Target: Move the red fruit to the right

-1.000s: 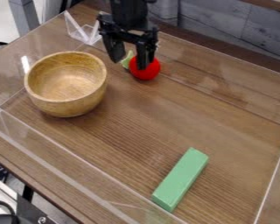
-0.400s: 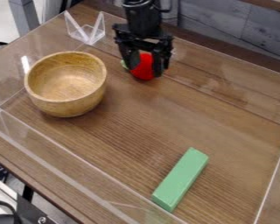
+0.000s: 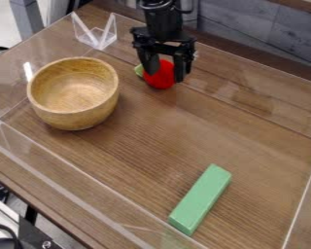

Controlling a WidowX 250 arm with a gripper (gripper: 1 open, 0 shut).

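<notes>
The robot's gripper should go lower before it closes on the fruit, as its fingers stop high around the upper part of the red fruit [image 3: 158, 75].
The red fruit [image 3: 158, 75] is a small glossy red toy with a green top, lying on the wooden table at the upper middle of the camera view. My gripper [image 3: 162, 66] points straight down over it, open, with one black finger on each side of the fruit. The fingers straddle the fruit without closing on it, and the arm hides part of its top.
A wooden bowl [image 3: 74, 92] sits to the left of the fruit. A green rectangular block [image 3: 201, 198] lies near the front right. Clear plastic walls [image 3: 93, 34] ring the table, with a folded corner just left of the gripper.
The gripper has shifted right from beside the fruit to directly over it and come down, so its open fingers now flank the fruit. The fruit has not moved.
</notes>
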